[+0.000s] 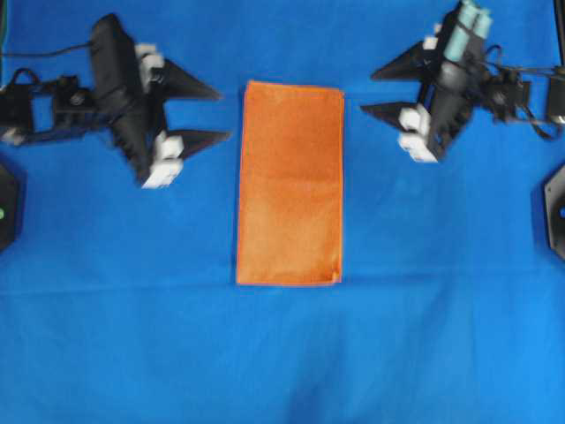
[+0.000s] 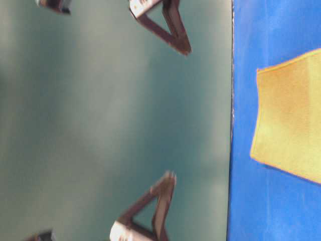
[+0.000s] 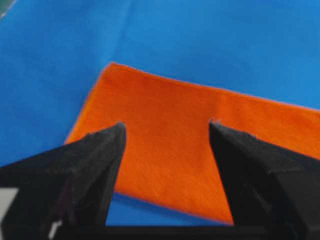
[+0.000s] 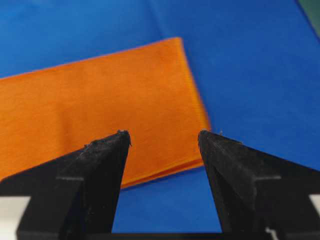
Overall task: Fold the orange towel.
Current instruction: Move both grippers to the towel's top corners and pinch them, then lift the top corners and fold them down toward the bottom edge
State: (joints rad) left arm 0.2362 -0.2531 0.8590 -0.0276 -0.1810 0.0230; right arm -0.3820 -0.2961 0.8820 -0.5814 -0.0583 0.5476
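My right gripper takes hold of the towel by its near corner next, since the towel's layered edge shows along its side while its middle lies flat.
The orange towel lies flat on the blue cloth as a tall narrow rectangle, with layered edges along the side facing the right wrist view. My left gripper stands open just left of the towel's upper part, apart from it. In the left wrist view, the left gripper has nothing between its black fingers, and the towel lies beyond them. My right gripper is open wide beside the towel's upper right corner and holds nothing. Its fingertips frame that corner.
The blue cloth covers the whole table. Black bases sit at the left edge and right edge. Cables trail behind the right arm. The table-level view shows the towel and a teal backdrop.
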